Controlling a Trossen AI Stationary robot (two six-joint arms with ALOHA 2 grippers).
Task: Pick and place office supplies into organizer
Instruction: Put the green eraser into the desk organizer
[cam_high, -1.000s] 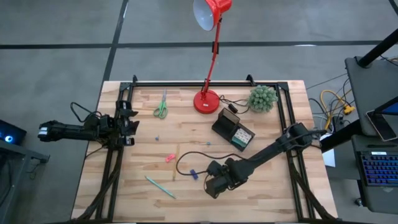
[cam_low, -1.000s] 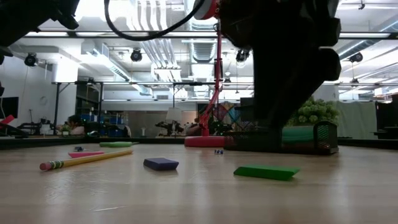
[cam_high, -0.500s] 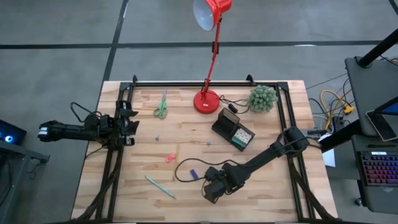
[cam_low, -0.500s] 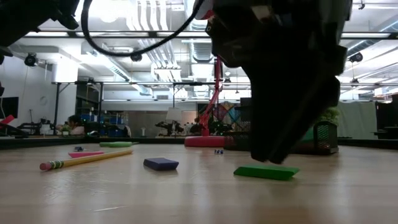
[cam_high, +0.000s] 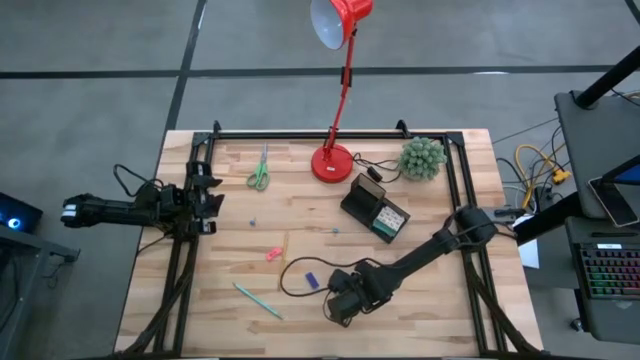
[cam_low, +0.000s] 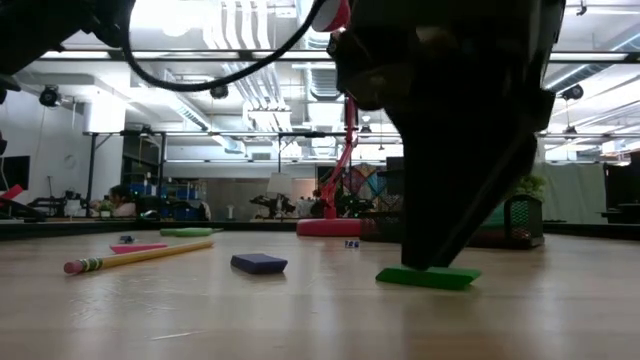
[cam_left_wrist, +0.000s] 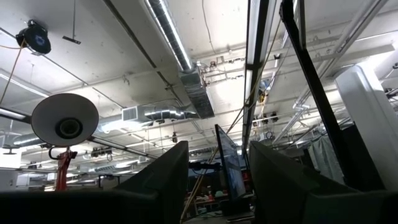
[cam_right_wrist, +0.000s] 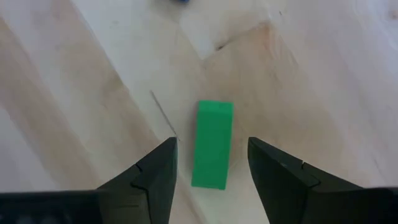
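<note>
The small green piece needs to go in the black organizer (cam_high: 375, 210), so the robot's right gripper will next grab the piece by its long sides.
A small green piece (cam_right_wrist: 212, 144) lies flat on the wooden table near its front edge. My right gripper (cam_right_wrist: 211, 148) points steeply down over it, open, with one finger on either side of the piece's long sides and a gap at each. In the low view the green piece (cam_low: 428, 277) shows just under the dark right gripper (cam_low: 432, 262). In the high view the right gripper (cam_high: 340, 306) hides the piece. The black organizer (cam_high: 375, 210) stands at the centre right. My left gripper (cam_high: 214, 195) waits at the table's left, open and pointing up.
A blue piece (cam_high: 311, 281), a pink piece (cam_high: 273, 254) and a teal pen (cam_high: 257, 299) lie left of the right gripper. Green scissors (cam_high: 260, 172), the red lamp base (cam_high: 332, 162) and a green plant (cam_high: 422, 158) stand at the back. A pencil (cam_low: 135, 257) lies at the left.
My right gripper has come down toward the green piece and a little toward the table's near edge, rolling slightly. Its fingers now reach down beside the piece. The piece has not moved.
</note>
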